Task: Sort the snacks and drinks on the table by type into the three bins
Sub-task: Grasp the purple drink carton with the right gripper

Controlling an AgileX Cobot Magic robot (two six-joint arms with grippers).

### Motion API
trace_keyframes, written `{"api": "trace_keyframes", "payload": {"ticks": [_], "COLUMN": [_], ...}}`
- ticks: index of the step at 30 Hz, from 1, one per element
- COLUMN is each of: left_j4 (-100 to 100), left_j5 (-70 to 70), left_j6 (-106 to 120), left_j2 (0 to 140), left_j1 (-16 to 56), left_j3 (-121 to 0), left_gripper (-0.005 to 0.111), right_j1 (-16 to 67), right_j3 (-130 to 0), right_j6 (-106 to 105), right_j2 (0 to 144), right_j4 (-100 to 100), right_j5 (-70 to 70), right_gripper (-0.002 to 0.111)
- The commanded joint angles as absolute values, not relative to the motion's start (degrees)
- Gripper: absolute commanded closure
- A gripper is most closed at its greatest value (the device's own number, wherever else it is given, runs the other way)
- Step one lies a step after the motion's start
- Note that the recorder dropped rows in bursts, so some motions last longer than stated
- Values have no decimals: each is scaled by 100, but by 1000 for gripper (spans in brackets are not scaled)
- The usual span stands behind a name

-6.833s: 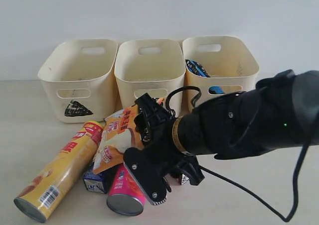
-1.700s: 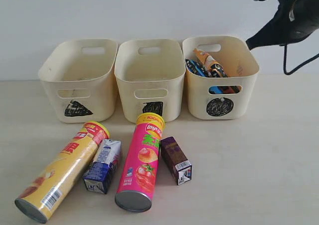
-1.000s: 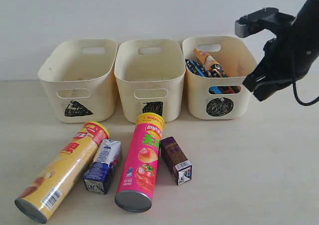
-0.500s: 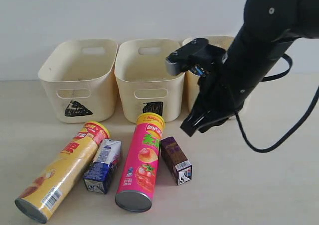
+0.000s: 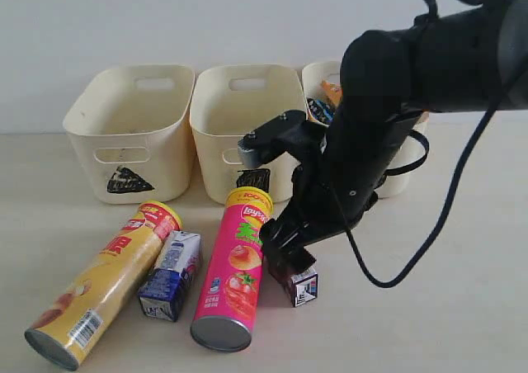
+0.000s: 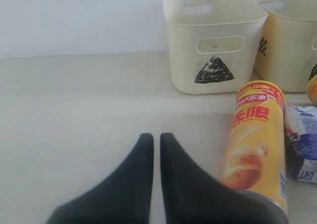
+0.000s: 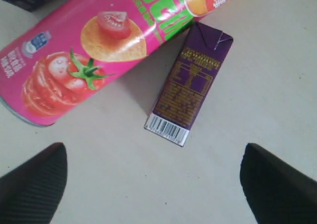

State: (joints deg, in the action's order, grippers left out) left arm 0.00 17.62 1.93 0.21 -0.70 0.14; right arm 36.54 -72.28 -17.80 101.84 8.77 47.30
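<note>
I will next pick up the dark purple carton by its long sides with my right gripper to sort it into the drinks bin.
My right gripper [image 5: 285, 253] hangs just above the dark purple carton [image 7: 190, 90], which lies flat on the table [image 5: 429, 307]. This gripper [image 7: 152, 152] is open wide and holds nothing. The pink-red tube [image 5: 233, 266] lies beside the carton, touching its top corner. Further left lie the blue and white carton [image 5: 171, 276] and the yellow tube [image 5: 99, 295]. The left gripper [image 6: 156, 137] is shut and empty, low over bare table near the yellow tube [image 6: 255, 140]. The orange bag [image 5: 332, 88] and blue bag [image 5: 318, 109] peek from the circle bin [image 5: 318, 72], mostly hidden by my right arm.
The triangle bin [image 5: 128, 134] and the square bin [image 5: 247, 113] stand in a row at the back with nothing visible inside them. A black cable [image 5: 429, 241] loops down from the right arm over the table on the right.
The orange bag has gone from the table into the circle bin. The right arm has since swung from beside that bin down and left, ending over the purple carton. The left gripper's motion is unseen.
</note>
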Motion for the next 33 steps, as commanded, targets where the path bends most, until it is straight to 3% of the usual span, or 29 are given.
{"api": "trace_keyframes", "payload": {"ticks": [1,19,25,31,33], "left_j4": [-41,-41,-41,-41,-41], "left_j5": [1691,1691,1691,1691,1691], "left_j6": [195,195,195,195,195], "left_j2": [0,0,0,0,0], "left_j1": [-91,-91,-91,-91,-91], "left_j3": [0,0,0,0,0], "left_gripper": [102,102,102,102,102], "right_j1": [3654,3654,3654,3654,3654], "right_j3": [-7207,-7207,-7207,-7207,-7207], "right_j6": [-1627,-1627,-1612,-1612,-1612], "right_j2": [10473,11247,11265,11265,11265], "right_j4": [816,565,500,337,258], "right_j5": [4342,3653,3600,3754,3822], "right_gripper": [25,27,49,106,108]}}
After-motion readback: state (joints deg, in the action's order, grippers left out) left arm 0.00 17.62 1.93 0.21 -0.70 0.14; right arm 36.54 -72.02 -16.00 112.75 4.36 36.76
